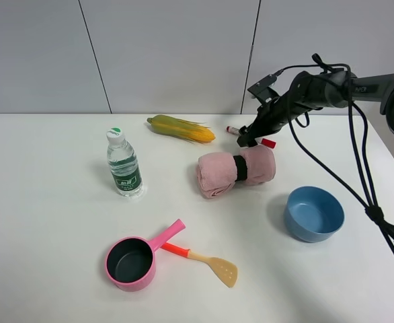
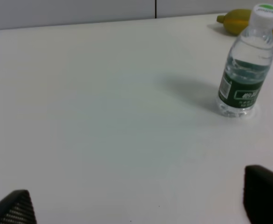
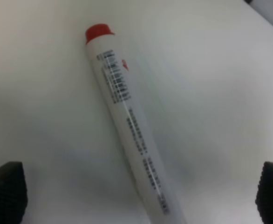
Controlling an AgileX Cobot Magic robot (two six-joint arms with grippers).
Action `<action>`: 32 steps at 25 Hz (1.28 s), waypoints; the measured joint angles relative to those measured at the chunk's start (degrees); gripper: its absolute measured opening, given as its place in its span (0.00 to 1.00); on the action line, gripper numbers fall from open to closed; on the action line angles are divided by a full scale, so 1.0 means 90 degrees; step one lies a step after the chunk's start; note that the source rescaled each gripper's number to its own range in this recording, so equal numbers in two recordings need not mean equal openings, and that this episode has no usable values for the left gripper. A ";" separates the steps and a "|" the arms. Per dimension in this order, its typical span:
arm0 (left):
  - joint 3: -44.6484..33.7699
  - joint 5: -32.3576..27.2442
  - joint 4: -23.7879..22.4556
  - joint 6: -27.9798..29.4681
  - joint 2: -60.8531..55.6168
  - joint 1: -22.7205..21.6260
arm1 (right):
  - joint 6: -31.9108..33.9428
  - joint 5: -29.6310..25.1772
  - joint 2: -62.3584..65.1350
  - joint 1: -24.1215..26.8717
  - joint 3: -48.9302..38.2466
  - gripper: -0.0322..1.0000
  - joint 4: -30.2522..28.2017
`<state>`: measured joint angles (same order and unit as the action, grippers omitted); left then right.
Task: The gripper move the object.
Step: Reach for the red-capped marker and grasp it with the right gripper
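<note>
The right gripper grabs the marker pen by its white printed body [image 3: 148, 168] next, to move the pen.
The white marker pen [image 1: 267, 142] with red ends lies on the table behind the pink towel roll, and my right gripper hides its middle. In the right wrist view the pen [image 3: 127, 116] lies flat between the two dark fingertips [image 3: 6, 191], with clear gaps on both sides. My right gripper [image 1: 246, 139] is open, low over the pen and straddling it; the same gripper [image 3: 139, 193] shows in its wrist view. My left gripper [image 2: 136, 205] is open and empty over bare table, out of the exterior high view.
A corn cob [image 1: 181, 128] lies left of the pen. A pink towel roll [image 1: 236, 171] lies just in front of the pen. A water bottle [image 1: 124, 163], a blue bowl [image 1: 314, 213], a pink pot [image 1: 133, 261] and an orange-handled spatula [image 1: 204, 259] stand nearer.
</note>
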<state>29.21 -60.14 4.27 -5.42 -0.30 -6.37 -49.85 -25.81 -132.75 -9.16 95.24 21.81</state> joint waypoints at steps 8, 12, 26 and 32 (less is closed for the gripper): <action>0.0000 0.0000 0.0000 0.0000 0.0000 0.0000 | 0.0000 0.0127 -0.0113 0.0006 0.0000 1.00 0.0046; 0.0000 0.0000 0.0000 0.0000 0.0000 0.0000 | 0.0000 0.0179 -0.0121 0.0006 0.0000 0.94 0.0313; -0.0002 0.0000 0.0000 0.0000 0.0000 0.0000 | 0.0008 0.0245 -0.0297 0.0006 0.0012 0.73 0.0588; -0.0002 0.0000 0.0000 0.0000 0.0000 0.0000 | 0.0122 0.0128 -0.0304 0.0006 0.0019 0.33 0.0609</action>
<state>29.20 -60.14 4.27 -5.42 -0.30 -6.37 -48.74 -24.66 -135.49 -9.11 95.41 27.30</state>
